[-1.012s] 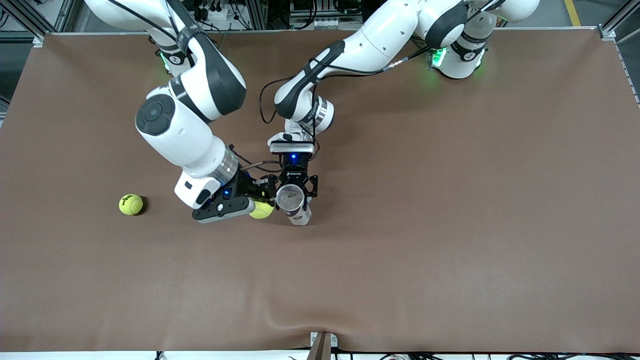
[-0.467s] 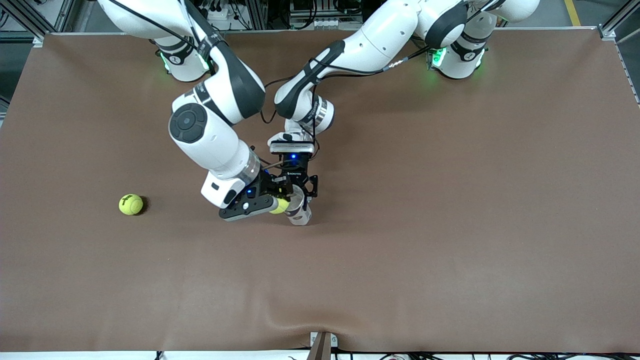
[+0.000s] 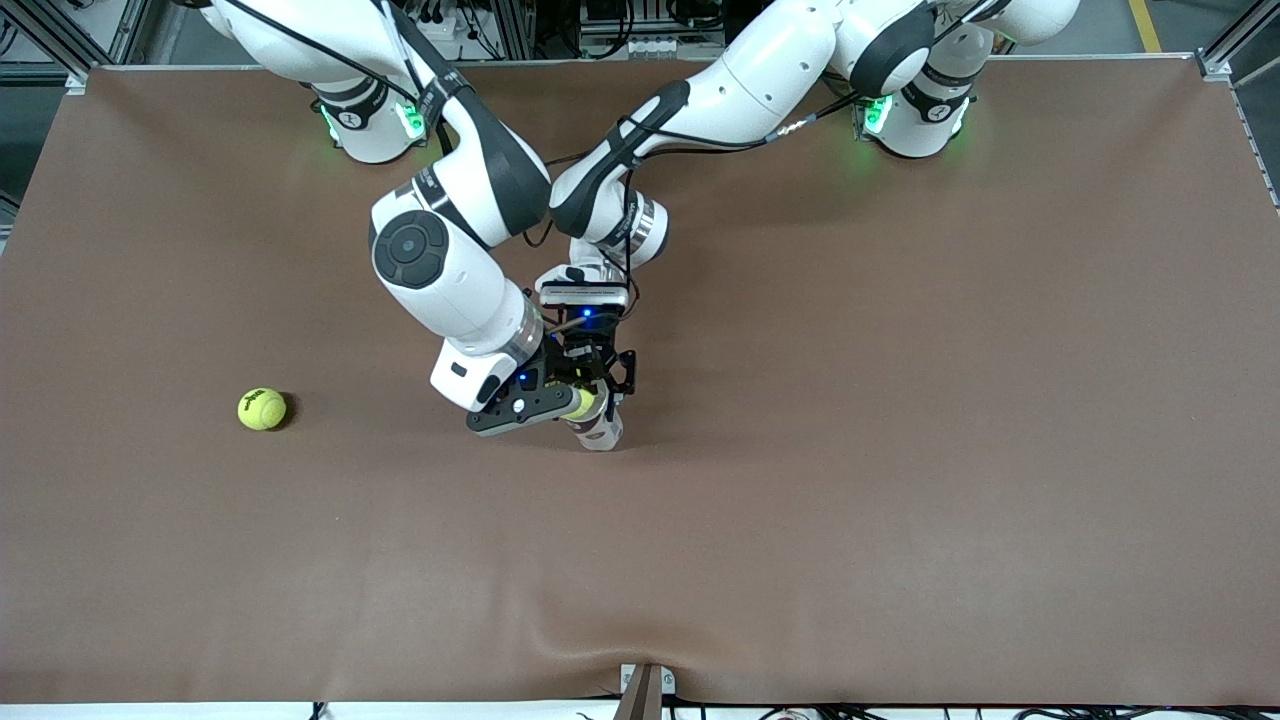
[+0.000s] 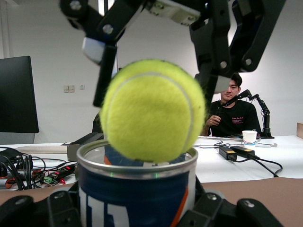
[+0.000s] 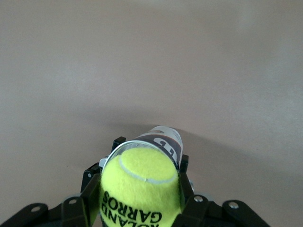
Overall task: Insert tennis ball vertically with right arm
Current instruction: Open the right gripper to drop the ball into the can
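The yellow tennis ball sits in the can's rim in the right wrist view, so my right gripper needs to open and let go of the ball.
A yellow tennis ball (image 3: 583, 403) is in my right gripper (image 3: 566, 402), which is shut on it directly over the open mouth of a blue can (image 3: 601, 430). The left wrist view shows the tennis ball (image 4: 149, 111) with its underside about level with the can (image 4: 137, 194) rim, and the right gripper's fingers (image 4: 105, 71) above it. My left gripper (image 4: 137, 210) is shut on the can and holds it upright near the table's middle. In the right wrist view the tennis ball (image 5: 139, 189) fills the space between my fingers (image 5: 90, 198) and covers most of the can (image 5: 163, 139) mouth.
A second tennis ball (image 3: 262, 408) lies on the brown table cover (image 3: 900, 450) toward the right arm's end. Both arms cross close together above the can. A small clamp (image 3: 645, 690) sits at the table edge nearest the front camera.
My right arm has carried the tennis ball sideways from beside the can to over its mouth. The left arm and the can have not moved.
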Controlling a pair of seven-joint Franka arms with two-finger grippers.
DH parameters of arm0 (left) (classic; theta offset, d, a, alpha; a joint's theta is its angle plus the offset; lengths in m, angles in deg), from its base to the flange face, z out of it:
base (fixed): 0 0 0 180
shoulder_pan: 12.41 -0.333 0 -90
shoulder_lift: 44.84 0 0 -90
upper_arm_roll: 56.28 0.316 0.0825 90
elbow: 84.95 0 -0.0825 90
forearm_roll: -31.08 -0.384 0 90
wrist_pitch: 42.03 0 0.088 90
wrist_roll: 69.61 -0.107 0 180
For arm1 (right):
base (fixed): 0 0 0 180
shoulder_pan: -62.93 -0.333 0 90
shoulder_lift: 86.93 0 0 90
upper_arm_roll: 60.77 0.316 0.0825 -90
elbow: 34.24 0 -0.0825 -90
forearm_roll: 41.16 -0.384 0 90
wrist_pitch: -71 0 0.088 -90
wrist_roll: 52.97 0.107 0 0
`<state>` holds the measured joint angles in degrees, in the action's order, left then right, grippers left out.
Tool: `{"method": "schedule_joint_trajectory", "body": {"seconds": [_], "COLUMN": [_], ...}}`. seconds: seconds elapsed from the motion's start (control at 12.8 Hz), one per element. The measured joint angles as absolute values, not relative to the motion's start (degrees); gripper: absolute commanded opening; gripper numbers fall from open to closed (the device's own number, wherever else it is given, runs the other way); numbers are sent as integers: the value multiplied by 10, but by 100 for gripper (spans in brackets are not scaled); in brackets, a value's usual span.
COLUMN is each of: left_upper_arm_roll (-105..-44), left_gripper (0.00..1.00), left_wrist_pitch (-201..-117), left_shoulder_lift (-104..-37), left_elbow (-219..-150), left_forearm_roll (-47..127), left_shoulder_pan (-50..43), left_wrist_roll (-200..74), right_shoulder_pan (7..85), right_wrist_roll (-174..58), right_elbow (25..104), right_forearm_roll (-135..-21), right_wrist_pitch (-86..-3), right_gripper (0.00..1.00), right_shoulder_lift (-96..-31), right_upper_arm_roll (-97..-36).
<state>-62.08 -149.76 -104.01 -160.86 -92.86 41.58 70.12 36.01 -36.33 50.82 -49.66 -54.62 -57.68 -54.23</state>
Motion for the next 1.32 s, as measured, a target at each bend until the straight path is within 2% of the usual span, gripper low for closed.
{"method": "schedule_joint_trajectory", "body": {"seconds": [0.08, 0.16, 0.78, 1.09, 1.32], "left_upper_arm_roll": [-621, -621, -621, -623, -624], "left_gripper": [80, 80, 81, 81, 81], "left_wrist_pitch": [-1498, -1498, -1497, -1497, -1497], "left_shoulder_lift": [-1040, -1040, -1040, -1040, -1040], "left_elbow": [-1609, -1609, -1609, -1608, -1608], "left_forearm_roll": [-929, -929, -928, -928, -928], "left_shoulder_pan": [416, 416, 416, 416, 417], "left_wrist_roll": [701, 701, 702, 702, 702], "right_shoulder_pan": [359, 359, 369, 416, 465], "right_wrist_roll": [-363, -363, -361, -384, -448], "right_elbow": [509, 509, 508, 503, 503], "right_forearm_roll": [-497, -497, -496, -423, -413], "right_wrist_pitch": [-547, -548, -542, -470, -399], "right_gripper": [84, 100, 100, 100, 100], "right_shoulder_lift": [-576, -575, -576, -584, -592], "right_upper_arm_roll": [-542, -543, -555, -559, -562]}}
